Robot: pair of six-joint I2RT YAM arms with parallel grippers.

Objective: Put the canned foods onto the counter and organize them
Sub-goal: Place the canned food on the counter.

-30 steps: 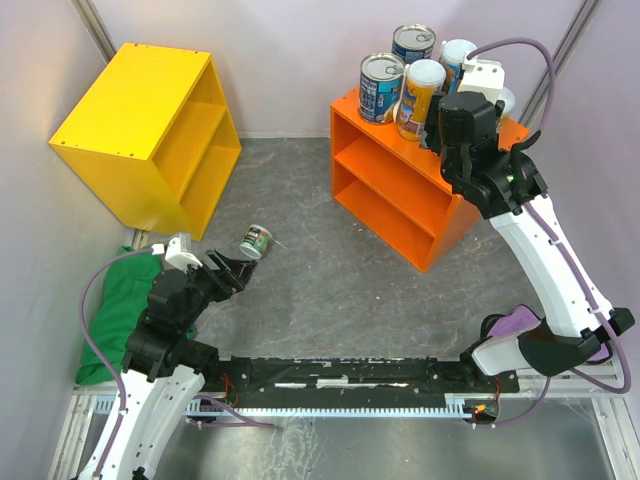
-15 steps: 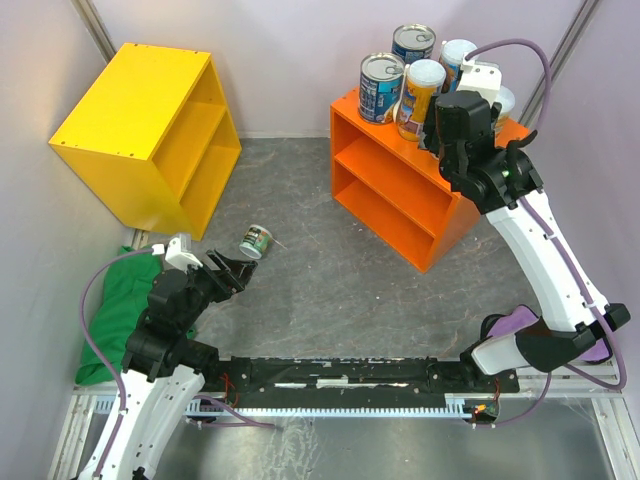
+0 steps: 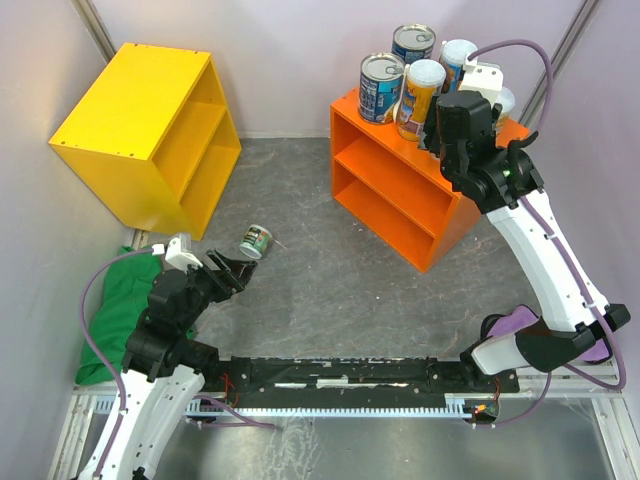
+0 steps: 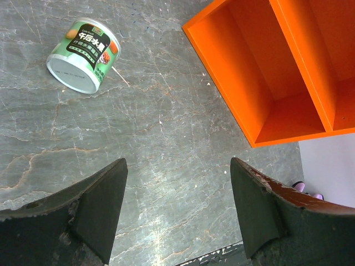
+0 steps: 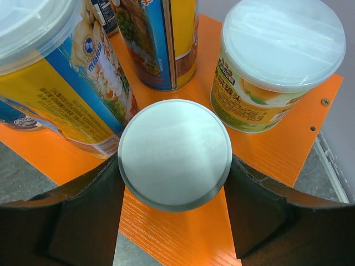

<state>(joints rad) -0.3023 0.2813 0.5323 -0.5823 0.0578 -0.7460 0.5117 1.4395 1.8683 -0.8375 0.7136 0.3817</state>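
Observation:
My right gripper should open now: the flat orange top is below the short pale-lidded can (image 5: 175, 152), so the can would land standing.
Over the top of the orange counter (image 3: 395, 190) my right gripper (image 5: 175, 166) is shut on a short pale-lidded can (image 5: 175, 152); whether the can rests on the top I cannot tell. In the top view the right gripper (image 3: 455, 135) hides that can. Around it stand a short white-lidded can (image 5: 277, 61) and two tall cans (image 5: 66, 83) (image 5: 166, 39). Two blue tins (image 3: 381, 88) (image 3: 413, 43) stand at the back. A green-labelled can (image 4: 83, 55) lies on its side on the floor, ahead and slightly right of my open left gripper (image 4: 177, 210).
A yellow cabinet (image 3: 150, 130) stands at the back left. A green cloth (image 3: 115, 300) lies beside the left arm. Walls close in on both sides. The orange counter's open shelves (image 4: 266, 83) face the floor area.
The right gripper with its can lowered slightly over the counter, then held still. The left arm and the floor can have not moved.

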